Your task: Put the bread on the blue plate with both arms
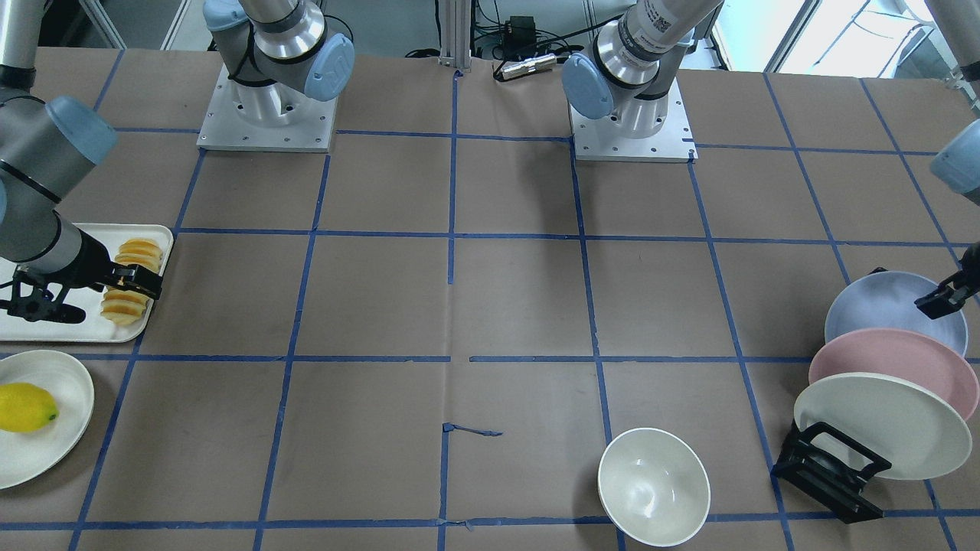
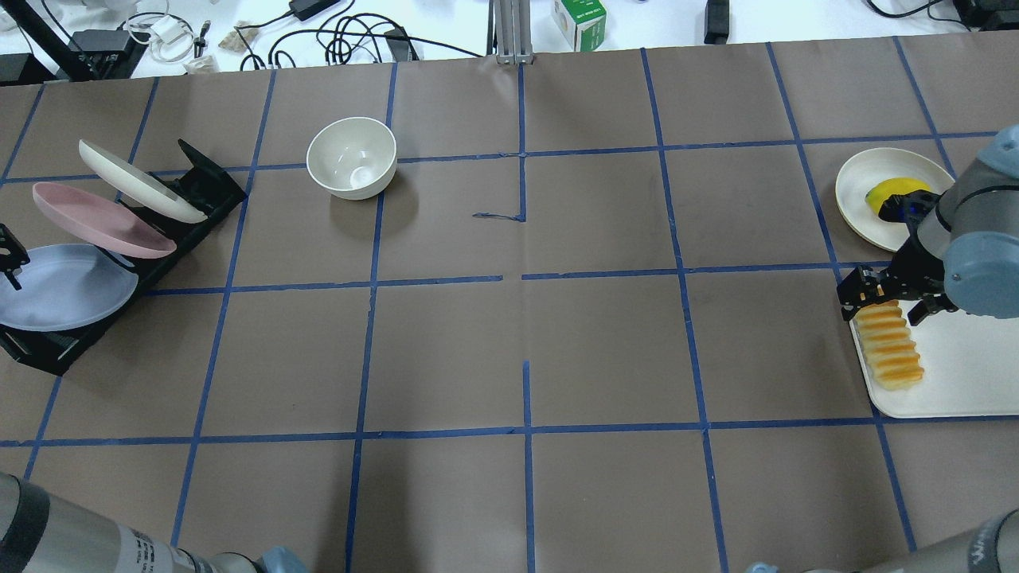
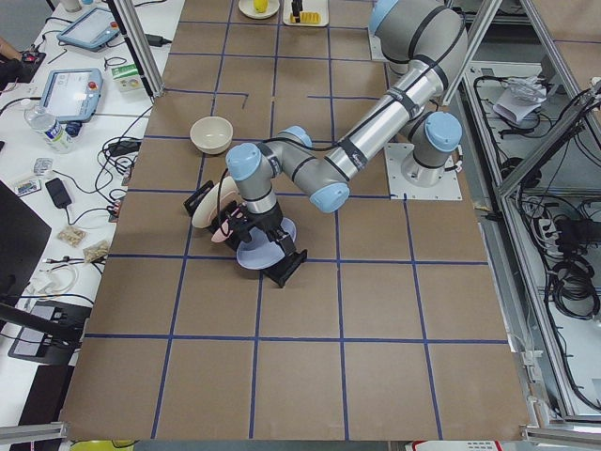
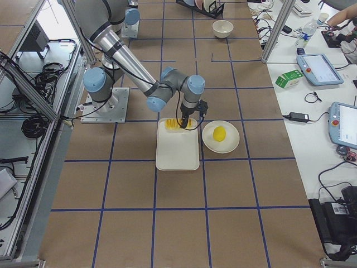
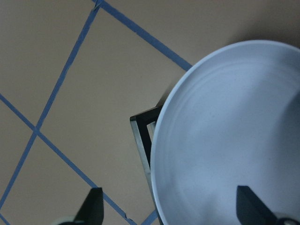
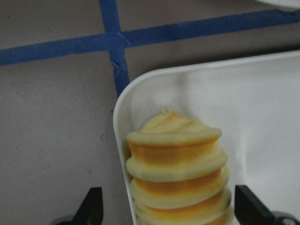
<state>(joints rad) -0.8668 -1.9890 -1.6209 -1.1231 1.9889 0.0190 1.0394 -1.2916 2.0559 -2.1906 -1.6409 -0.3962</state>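
My left gripper is to grab the blue plate by its exposed rim next, since the pink plate (image 1: 896, 358) leans close in front of it in the rack.
The bread (image 1: 122, 306) lies on a white tray (image 1: 76, 329) at the robot's right end of the table. My right gripper (image 1: 134, 282) is open and straddles the loaf across its middle; in the right wrist view the bread (image 6: 176, 164) sits between the two spread fingertips, with gaps on both sides. The blue plate (image 1: 880, 306) leans in a black rack (image 1: 827, 467) at the left end. My left gripper (image 1: 938, 298) is open at the plate's far rim; in the left wrist view the plate (image 5: 225, 140) has its edge between the spread fingertips.
A pink plate (image 1: 896, 363) and a cream-white plate (image 1: 888, 425) lean in the same rack in front of the blue one. A white bowl (image 1: 653, 486) stands near the table's far edge. A lemon (image 1: 24, 407) lies on a cream plate (image 1: 46, 451) beside the tray.
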